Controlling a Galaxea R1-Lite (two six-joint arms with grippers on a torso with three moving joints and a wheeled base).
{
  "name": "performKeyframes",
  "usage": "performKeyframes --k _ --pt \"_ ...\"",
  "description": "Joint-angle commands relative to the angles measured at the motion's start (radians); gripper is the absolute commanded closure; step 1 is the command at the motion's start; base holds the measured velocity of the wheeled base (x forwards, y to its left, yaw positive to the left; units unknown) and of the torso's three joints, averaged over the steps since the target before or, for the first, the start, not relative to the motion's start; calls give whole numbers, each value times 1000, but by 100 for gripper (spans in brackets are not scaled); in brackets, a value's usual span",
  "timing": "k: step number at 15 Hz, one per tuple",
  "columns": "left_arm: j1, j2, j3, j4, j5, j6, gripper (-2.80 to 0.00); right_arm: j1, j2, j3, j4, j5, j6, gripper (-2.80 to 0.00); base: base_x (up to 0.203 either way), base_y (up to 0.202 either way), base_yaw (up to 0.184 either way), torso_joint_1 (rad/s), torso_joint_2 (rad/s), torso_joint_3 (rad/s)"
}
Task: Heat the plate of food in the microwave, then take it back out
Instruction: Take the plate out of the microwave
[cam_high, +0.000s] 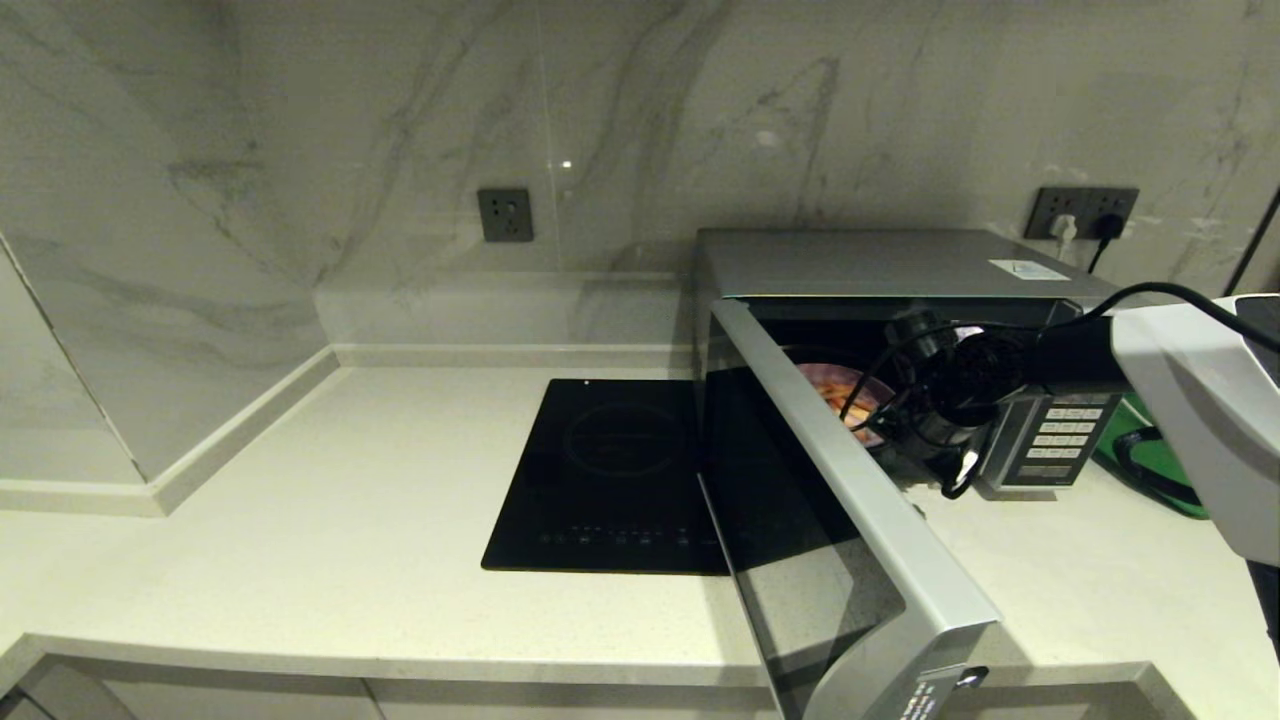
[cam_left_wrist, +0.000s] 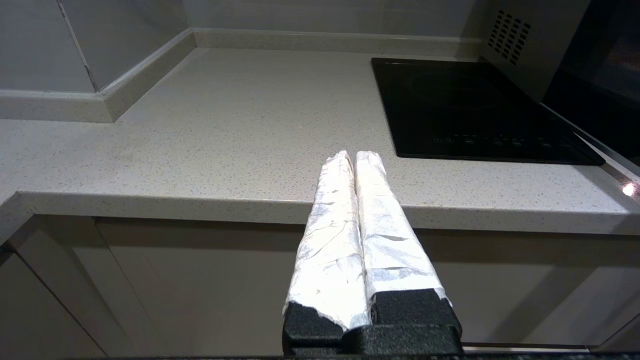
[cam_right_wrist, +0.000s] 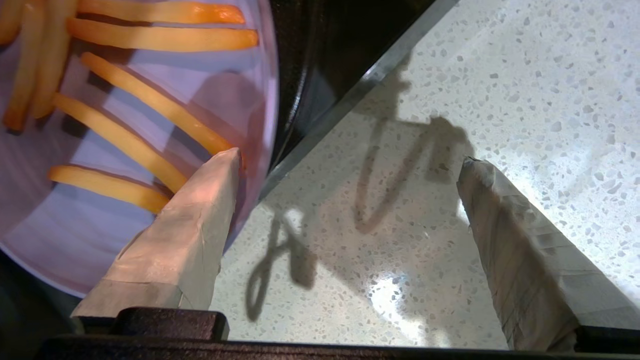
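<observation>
My right gripper is ready to close on the plate's near rim (cam_high: 875, 439) (cam_right_wrist: 261, 157). My fingers are on both sides of it, with the inner one down beside the orange sticks, so they would hold the plate if I closed now.
The silver-grey microwave (cam_high: 880, 262) stands at the right of the counter with its dark glass door (cam_high: 830, 520) swung wide open toward me. Inside lies the pale lilac plate (cam_high: 845, 392) of orange fry-like sticks (cam_right_wrist: 150, 100). My right gripper (cam_right_wrist: 350, 157) is at the oven's mouth, open wide. One taped finger (cam_right_wrist: 200, 225) lies over the plate's (cam_right_wrist: 60, 240) near rim and the other finger (cam_right_wrist: 500, 225) hangs over the speckled counter. My left gripper (cam_left_wrist: 355, 155) is shut on nothing, low in front of the counter's edge, and does not show in the head view.
A flat black induction hob (cam_high: 610, 470) lies left of the open door. The button panel (cam_high: 1065, 430) is just right of my right wrist, with a green tray (cam_high: 1150, 460) behind it. Marble walls and a raised ledge close the back and left.
</observation>
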Motion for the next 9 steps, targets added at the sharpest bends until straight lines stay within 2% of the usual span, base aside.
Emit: performKeyframes --k 1,3,4,5,9 --pt "1 -1 0 0 0 -1 0 2 1 1 2 -2 6 -280 0 0 0 0 0 0" --pt "1 -2 0 0 0 -1 0 1 1 1 1 -2 6 -280 0 0 0 0 0 0" --pt "1 -2 0 0 0 -1 0 0 2 1 1 -2 6 -151 0 0 0 0 0 0" --pt "1 -1 0 0 0 -1 0 0 1 3 1 -2 6 0 0 0 0 0 0 0" --pt "1 -1 0 0 0 -1 0 0 -1 3 1 -3 6 0 0 0 0 0 0 0"
